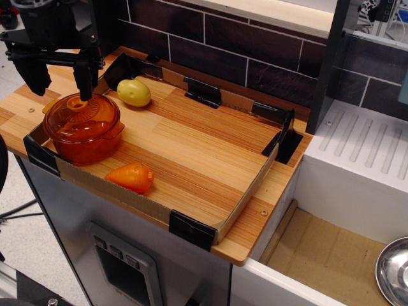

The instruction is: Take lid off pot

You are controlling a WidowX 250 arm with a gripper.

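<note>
Next, my gripper grabs the lid by its central knob to take the lid off the orange pot (83, 145).
The translucent orange pot (83, 145) stands at the left end of the wooden board, inside the cardboard rim. The lid (89, 120) sits on it, with its orange knob (76, 102) at the centre. My black gripper (57, 86) hangs just above and behind the lid, open and empty. Its fingers are spread wide: the right fingertip (85, 86) reaches down next to the knob, and the left fingertip (30, 80) is beyond the pot's left rim. The gripper hides the far edge of the lid.
A yellow potato-like toy (134, 92) lies behind the pot to the right. An orange carrot-like toy (131, 177) lies in front of it. A low cardboard rim (245, 201) with black corner clips edges the board. A steel bowl (393, 273) is at the bottom right, and a brick wall stands behind.
</note>
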